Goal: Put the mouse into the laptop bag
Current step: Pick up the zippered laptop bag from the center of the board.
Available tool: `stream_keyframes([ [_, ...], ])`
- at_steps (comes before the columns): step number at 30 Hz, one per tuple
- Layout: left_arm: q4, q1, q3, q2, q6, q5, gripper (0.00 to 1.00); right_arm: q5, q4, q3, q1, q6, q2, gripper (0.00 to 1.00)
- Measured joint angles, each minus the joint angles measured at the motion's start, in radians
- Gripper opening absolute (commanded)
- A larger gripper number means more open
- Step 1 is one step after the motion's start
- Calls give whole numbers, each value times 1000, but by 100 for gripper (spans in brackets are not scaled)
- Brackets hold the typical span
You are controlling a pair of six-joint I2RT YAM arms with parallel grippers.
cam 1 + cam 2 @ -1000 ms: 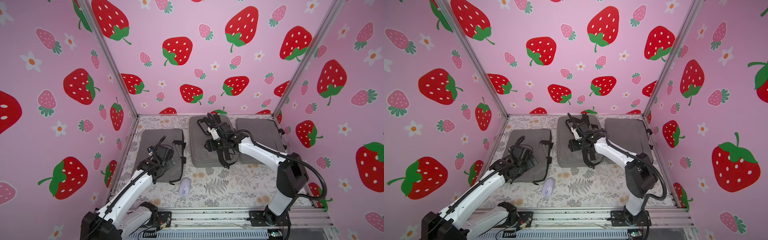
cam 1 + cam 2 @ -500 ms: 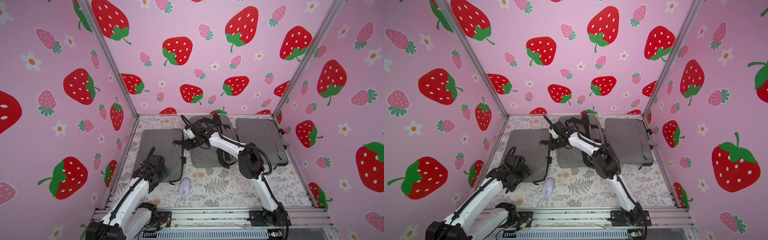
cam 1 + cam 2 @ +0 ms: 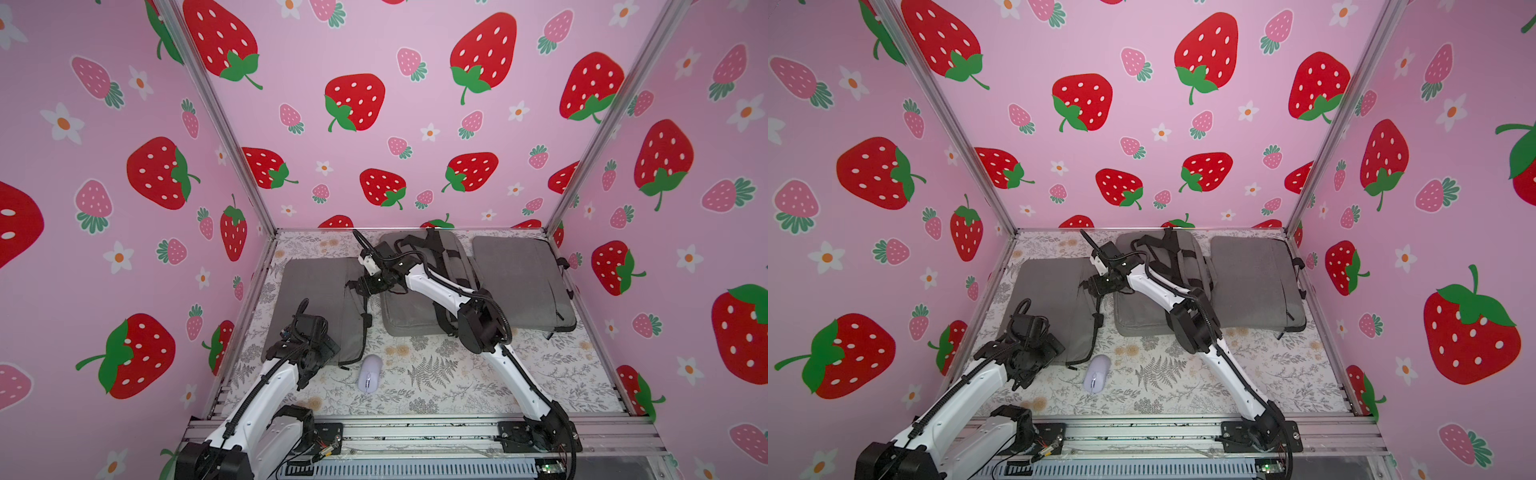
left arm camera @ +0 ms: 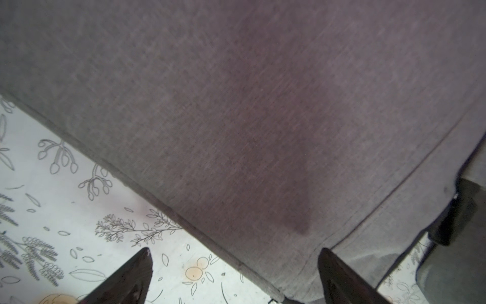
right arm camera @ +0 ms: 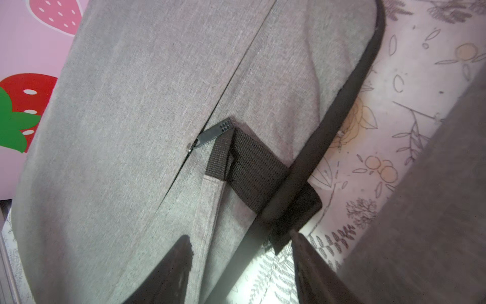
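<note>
My fingers hover above the grey bag's near edge, so it is too early to close. My left gripper lowers, then closes on that edge.
The pale lilac mouse [image 3: 370, 372] [image 3: 1097, 372] lies on the floral table, just in front of the left grey laptop bag [image 3: 320, 291] [image 3: 1050, 286]. My left gripper [image 3: 312, 332] [image 4: 234, 251] hangs open over that bag's near corner [image 4: 236, 131], nothing between its fingers. My right gripper [image 3: 360, 286] [image 5: 240, 235] is open above the same bag's right edge. The bag's grey handle strap [image 5: 328, 126] runs below the gap between its fingers. A zipper pull [image 5: 214, 133] shows on the bag just ahead of them.
A middle grey bag [image 3: 415, 316] with black straps and a right grey bag [image 3: 523, 282] lie at the back. Pink strawberry walls close three sides. Bare floral table [image 3: 478, 382] stretches right of the mouse, with a metal rail [image 3: 415, 432] at the front edge.
My right arm has swung left from the middle bag to the left bag's right edge. My left arm has drawn back toward the left bag's near corner. The mouse has not moved.
</note>
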Motion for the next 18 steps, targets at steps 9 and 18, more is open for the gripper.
stream_keyframes([
  [9, 66, 28, -25, 65, 13, 22, 99, -20, 32, 26, 23, 25, 38, 61],
  [18, 72, 46, -29, 52, 31, 32, 99, 119, -2, 2, 74, 55, 35, 71],
])
